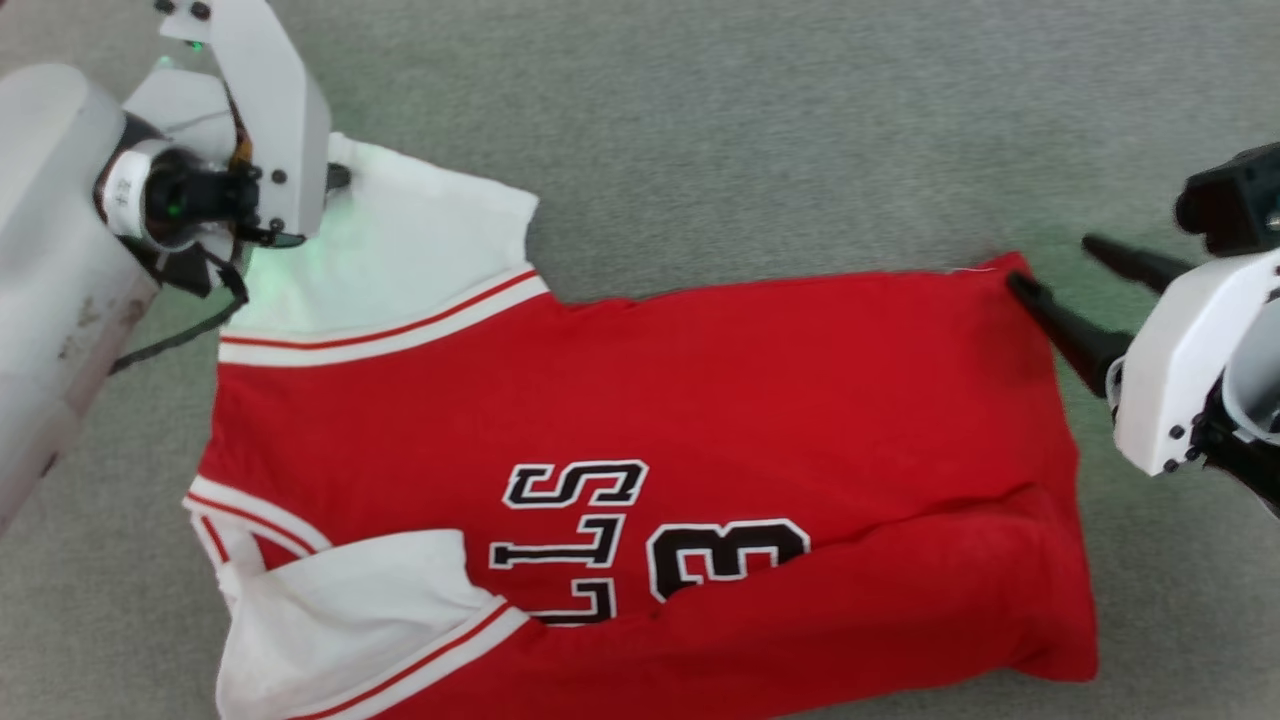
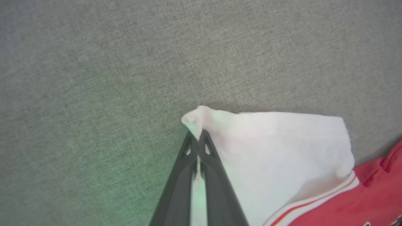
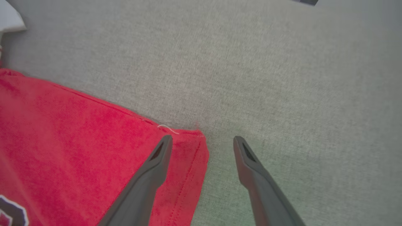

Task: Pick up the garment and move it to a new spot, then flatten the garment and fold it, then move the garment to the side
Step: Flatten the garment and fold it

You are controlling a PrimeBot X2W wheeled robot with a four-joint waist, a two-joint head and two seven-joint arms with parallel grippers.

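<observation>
My right gripper is about to grab the garment by its red hem corner (image 1: 1010,266). That corner sticks up a little, while the red body (image 1: 792,384) of the garment lies flat.
The garment (image 1: 700,400), a red jersey with black white-edged lettering, striped trim and white sleeves, lies spread on the grey cloth surface, its lower part folded over. My left gripper (image 2: 197,135) is shut on the far corner of the white sleeve (image 2: 276,150), pinching a small peak of fabric; in the head view its housing covers that corner at the upper left. My right gripper (image 3: 202,141) stands open at the garment's far right corner (image 3: 188,138), one finger over the red hem, the other over bare surface. Those right fingers (image 1: 1060,325) point left.
Grey woven surface (image 1: 750,130) surrounds the garment, with bare room beyond it at the top and on the right. A dark object edge (image 3: 304,2) shows at the top of the right wrist view.
</observation>
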